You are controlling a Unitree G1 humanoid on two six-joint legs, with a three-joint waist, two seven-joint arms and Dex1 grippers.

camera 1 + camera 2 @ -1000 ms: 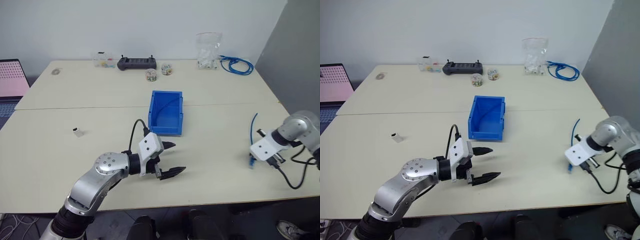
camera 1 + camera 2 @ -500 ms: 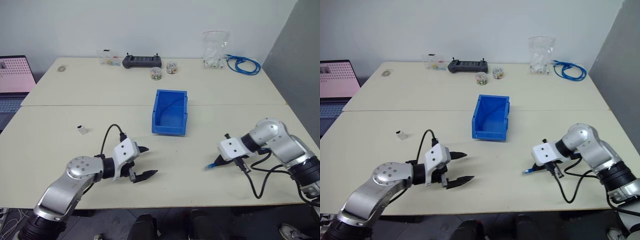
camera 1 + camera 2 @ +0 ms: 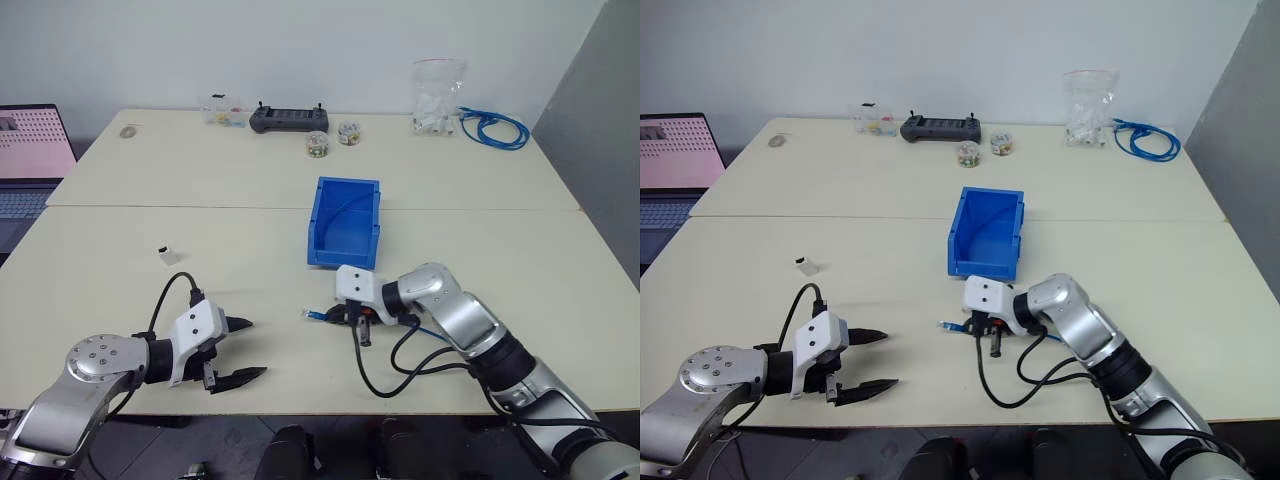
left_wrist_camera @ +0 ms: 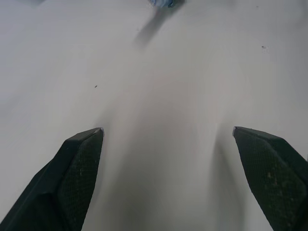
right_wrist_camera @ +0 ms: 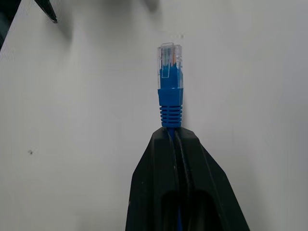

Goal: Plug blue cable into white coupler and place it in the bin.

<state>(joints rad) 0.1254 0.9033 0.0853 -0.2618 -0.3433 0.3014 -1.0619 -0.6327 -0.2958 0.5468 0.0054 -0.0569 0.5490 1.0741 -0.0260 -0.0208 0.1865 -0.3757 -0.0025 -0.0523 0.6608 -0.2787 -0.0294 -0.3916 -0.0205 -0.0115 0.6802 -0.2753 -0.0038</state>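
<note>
My left gripper isn't ready to close yet, because its fingers are short of the clear plug [image 5: 170, 58]. It needs to move toward the plug first and then close on it.
My right gripper [image 3: 337, 315] is shut on the blue cable [image 3: 314, 314] just behind its clear plug [image 5: 170, 58], which sticks out past the fingertips [image 5: 171, 137] and points left, low over the table in front of the bin [image 3: 345, 222]. The rest of the cable trails back under the right forearm. The white coupler [image 3: 167, 254] lies alone on the table at the left, apart from both grippers. Near the front edge, my left gripper [image 3: 256, 348] is open with nothing between its fingers [image 4: 79, 159], below and right of the coupler and pointing toward the plug.
Along the far edge of the table are a black controller [image 3: 285, 118], small jars [image 3: 318, 145], a clear plastic bag [image 3: 438, 98] and a coiled bundle of blue cable [image 3: 495, 128]. A laptop [image 3: 32, 150] sits at far left. The right arm's own black lead hangs in a loop from its wrist.
The right gripper has carried the cable from the table's right side leftward to in front of the bin, turning to point left. The open left gripper has drawn back to the left.
</note>
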